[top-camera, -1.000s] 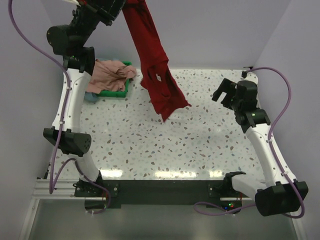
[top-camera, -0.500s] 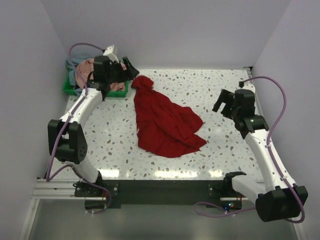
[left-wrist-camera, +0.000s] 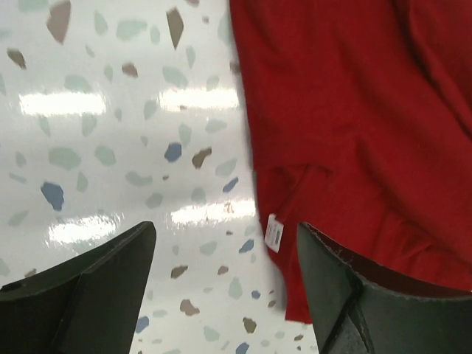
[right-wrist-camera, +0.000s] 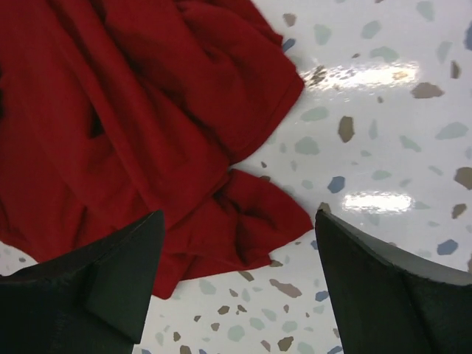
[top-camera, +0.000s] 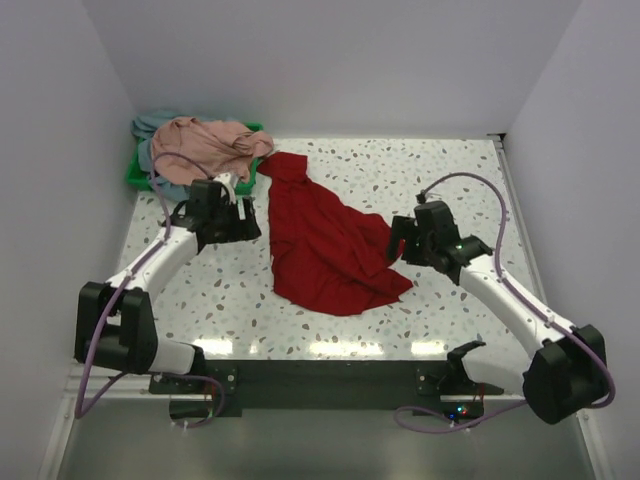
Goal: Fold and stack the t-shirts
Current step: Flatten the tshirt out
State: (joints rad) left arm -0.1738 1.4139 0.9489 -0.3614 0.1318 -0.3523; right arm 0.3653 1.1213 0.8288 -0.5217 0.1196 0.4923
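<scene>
I will next use my left gripper to grab the t-shirt's edge corner beside the white tag. That is to spread the red t-shirt (top-camera: 325,245) for folding.
The bright red t-shirt (top-camera: 325,245) lies crumpled on the speckled table (top-camera: 440,180), stretching from the back left toward the front middle. My left gripper (top-camera: 248,222) hovers open at its left edge; in the left wrist view the red t-shirt (left-wrist-camera: 354,133) shows a white tag (left-wrist-camera: 273,233) between the fingers, nothing held. My right gripper (top-camera: 395,243) hangs open at the shirt's right side, above a bunched fold of the red t-shirt (right-wrist-camera: 162,140). The dusty pink t-shirt (top-camera: 205,140) and a grey-blue t-shirt (top-camera: 150,125) are heaped on the green tray (top-camera: 135,177).
The green tray sits in the back left corner against the walls. Purple cables loop from both arms. Bare speckled tabletop shows at the right (top-camera: 460,160) and front left (top-camera: 220,300).
The left gripper let go of the hanging red t-shirt, which dropped onto the table; that arm then came down to the shirt's left edge. The right arm moved left to the shirt's right side.
</scene>
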